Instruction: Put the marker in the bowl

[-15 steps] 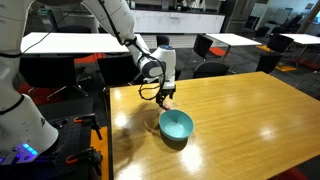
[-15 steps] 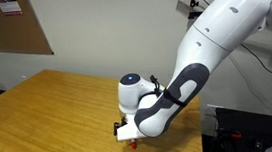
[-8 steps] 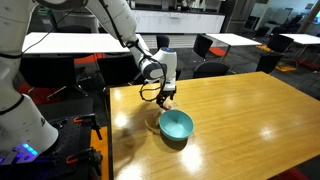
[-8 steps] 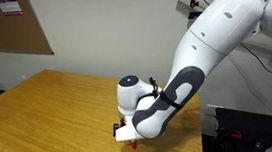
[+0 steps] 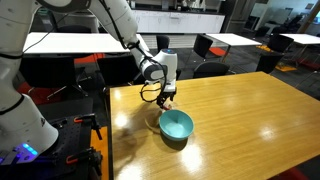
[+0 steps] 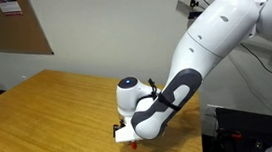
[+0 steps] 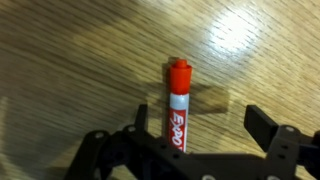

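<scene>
I will close my gripper on the marker, because my fingers reach down to the tabletop on both sides of the marker's white body.
The marker (image 7: 178, 100) is a white Expo pen with a red cap, lying on the wooden table. In the wrist view it sits between the fingers of my gripper (image 7: 201, 120), nearer one finger. The fingers are spread wide and do not touch it. In an exterior view my gripper (image 5: 166, 97) hangs low over the table just behind the teal bowl (image 5: 177, 125), which stands upright and empty. In an exterior view a bit of red (image 6: 130, 144) shows under my gripper (image 6: 127, 135); the bowl is out of view there.
The wooden table (image 5: 240, 110) stretches wide beyond the bowl. Its near edge (image 5: 108, 100) runs close to the gripper. Office tables and chairs (image 5: 210, 45) stand behind. A wall and a cork board (image 6: 11, 28) are in the background.
The gripper has sunk very slightly toward the table; the marker and the bowl have not moved.
</scene>
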Robot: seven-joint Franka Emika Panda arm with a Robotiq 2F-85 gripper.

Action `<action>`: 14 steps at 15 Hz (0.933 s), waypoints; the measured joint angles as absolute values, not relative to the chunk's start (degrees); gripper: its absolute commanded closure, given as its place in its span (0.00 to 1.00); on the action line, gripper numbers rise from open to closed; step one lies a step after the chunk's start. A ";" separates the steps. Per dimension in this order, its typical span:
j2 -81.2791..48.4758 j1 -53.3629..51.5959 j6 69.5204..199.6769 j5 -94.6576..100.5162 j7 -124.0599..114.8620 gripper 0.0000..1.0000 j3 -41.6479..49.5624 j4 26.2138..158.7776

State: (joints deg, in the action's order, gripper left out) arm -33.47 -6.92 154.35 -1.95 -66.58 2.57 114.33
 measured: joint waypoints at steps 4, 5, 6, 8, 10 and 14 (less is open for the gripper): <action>-33.84 -6.92 154.04 -1.98 -66.56 0.60 2.57 113.95; -33.91 -6.92 154.03 -1.98 -66.56 0.68 2.57 113.86; -33.98 -6.92 154.02 -1.98 -66.56 0.75 2.57 113.80; -34.08 -6.92 153.99 -1.98 -66.56 0.90 2.57 113.70; -34.09 -6.92 153.84 -1.98 -66.56 1.00 2.63 113.63; -34.09 -7.22 153.72 -1.98 -66.56 0.95 2.91 113.59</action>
State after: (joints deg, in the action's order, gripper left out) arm -34.09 -7.22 153.72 -1.98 -66.56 2.91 113.59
